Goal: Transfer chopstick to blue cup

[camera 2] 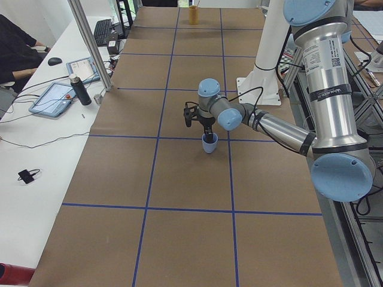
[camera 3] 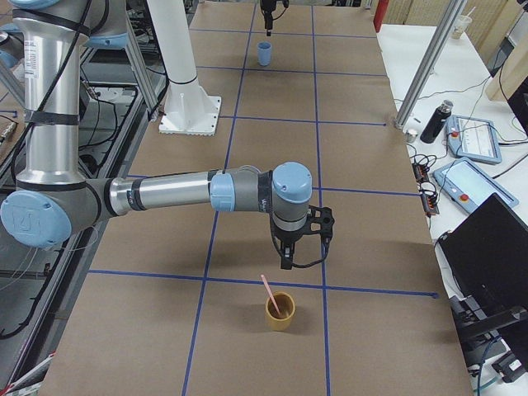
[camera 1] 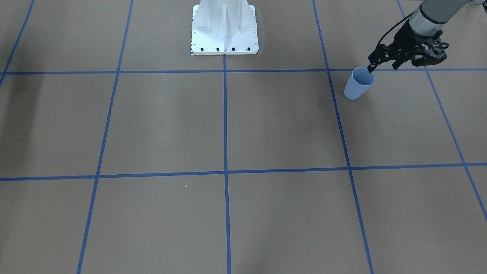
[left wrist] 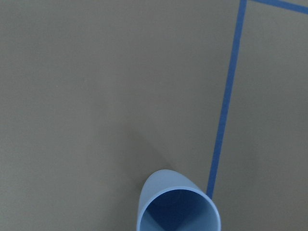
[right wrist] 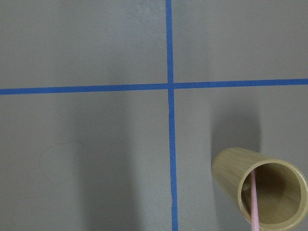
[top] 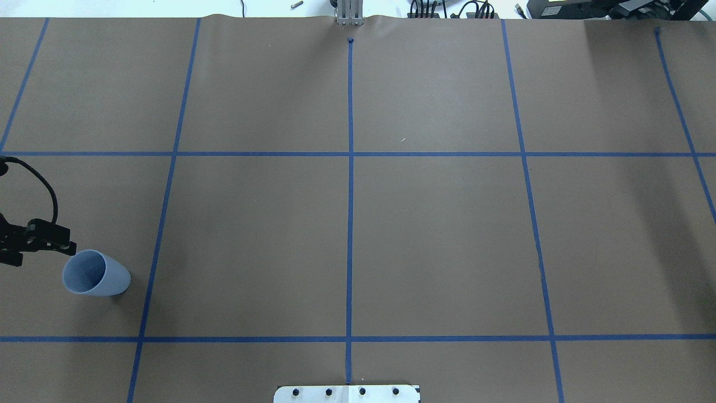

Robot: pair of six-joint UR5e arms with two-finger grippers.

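My left gripper grabs the cup by its rim (camera 1: 368,69) next, since the blue cup (camera 1: 358,83) still awaits placing for the chopstick.
The blue cup (camera 1: 358,83) stands upright on the brown table at the robot's left side; it also shows in the overhead view (top: 95,273) and the left wrist view (left wrist: 175,204), and it is empty. My left gripper (camera 1: 382,67) hangs just above and beside the cup's rim, open and empty, one finger over the rim. One pale pink chopstick (camera 3: 268,289) leans in a tan bamboo cup (camera 3: 280,312) at the table's other end, and shows in the right wrist view (right wrist: 254,202). My right gripper (camera 3: 289,257) hovers just behind that cup; I cannot tell whether it is open or shut.
The white robot base (camera 1: 224,28) stands at the table's middle edge. Blue tape lines grid the table. A side desk holds tablets and a dark bottle (camera 3: 433,122). An aluminium post (camera 3: 429,62) stands at the table's edge.
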